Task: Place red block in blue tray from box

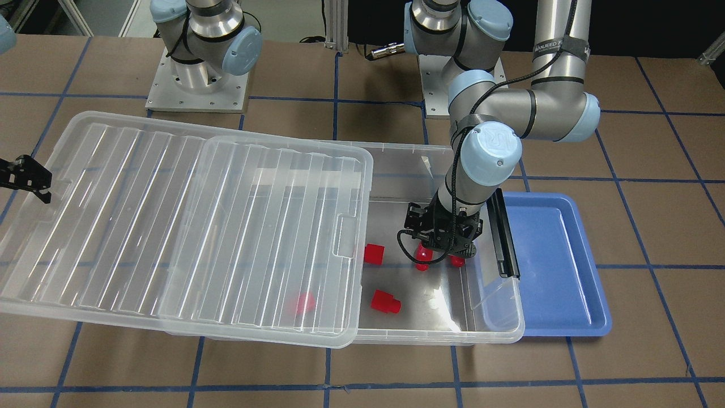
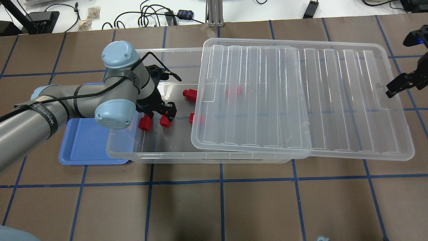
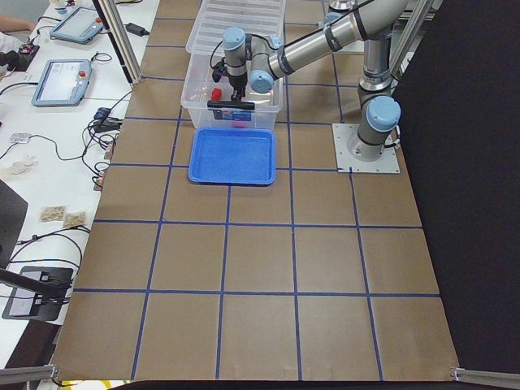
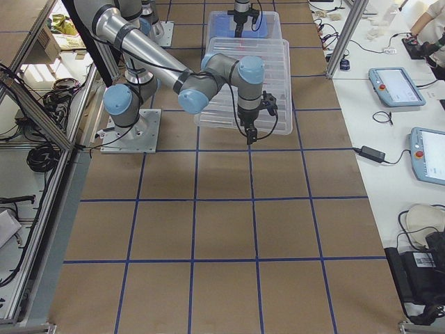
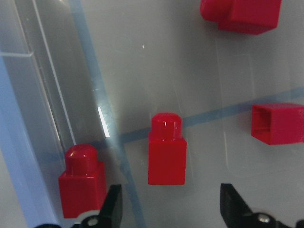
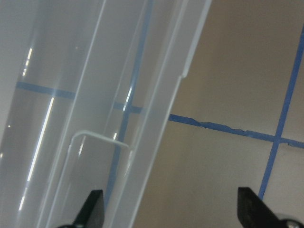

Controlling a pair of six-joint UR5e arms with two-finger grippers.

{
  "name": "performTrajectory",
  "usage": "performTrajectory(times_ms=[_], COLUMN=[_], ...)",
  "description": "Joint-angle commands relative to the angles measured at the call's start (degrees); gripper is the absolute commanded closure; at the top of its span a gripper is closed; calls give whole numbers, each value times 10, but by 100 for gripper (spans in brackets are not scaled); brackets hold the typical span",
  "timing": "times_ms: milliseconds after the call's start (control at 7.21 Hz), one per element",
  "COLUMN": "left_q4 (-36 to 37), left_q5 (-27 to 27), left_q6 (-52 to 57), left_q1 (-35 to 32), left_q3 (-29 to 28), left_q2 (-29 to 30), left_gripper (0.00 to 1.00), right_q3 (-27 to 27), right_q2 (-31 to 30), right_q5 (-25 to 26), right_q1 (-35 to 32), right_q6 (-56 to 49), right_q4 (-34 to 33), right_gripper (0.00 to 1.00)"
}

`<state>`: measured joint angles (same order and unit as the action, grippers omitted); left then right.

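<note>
My left gripper grabs the red block by the flat sides of its square body next, since the block has a rounded knob on one end.
The clear box lies open, its ribbed lid slid off toward my right. Several red blocks lie on its floor: two under my left gripper, two nearer the lid, one beneath the lid. My left gripper is open, low inside the box. In the left wrist view one red block lies just ahead of the gap between its fingers, another beside the left finger. The blue tray holds nothing. My right gripper is open at the lid's far edge.
A black bar latch rests on the box wall between my left gripper and the tray. The lid covers more than half the box and overhangs the table. In the right wrist view the lid's rim runs between the fingers.
</note>
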<state>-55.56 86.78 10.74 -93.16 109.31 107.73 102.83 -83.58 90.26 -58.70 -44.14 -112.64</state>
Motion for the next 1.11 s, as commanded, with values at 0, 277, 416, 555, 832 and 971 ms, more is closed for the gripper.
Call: performTrajectory(times_ms=[0,277,416,555,832,971], left_q4=[12,12,13,18,30,34], left_q5=[1,1,1,1,1,2], left_q6=[1,2,2,2,10,10], left_q1=[-8,-8,-8,-8,-8,-8], left_q3=[4,5,4,4,4,4], left_q2=[15,23,25,26,36,41], left_gripper=[26,26,28,28,28,31], right_q3=[-50,-117,-132,-133,-134,-134], right_q2=[-8,-29,-52,-70,-79,-80], right_q5=[-1,-1,-1,0,0,6], right_q1=[-2,-14,-39,-85,-190,-240], right_q6=[3,61,128,198,353,430], right_q4=[69,177,214,222,232,229], right_gripper=[0,0,0,0,0,0])
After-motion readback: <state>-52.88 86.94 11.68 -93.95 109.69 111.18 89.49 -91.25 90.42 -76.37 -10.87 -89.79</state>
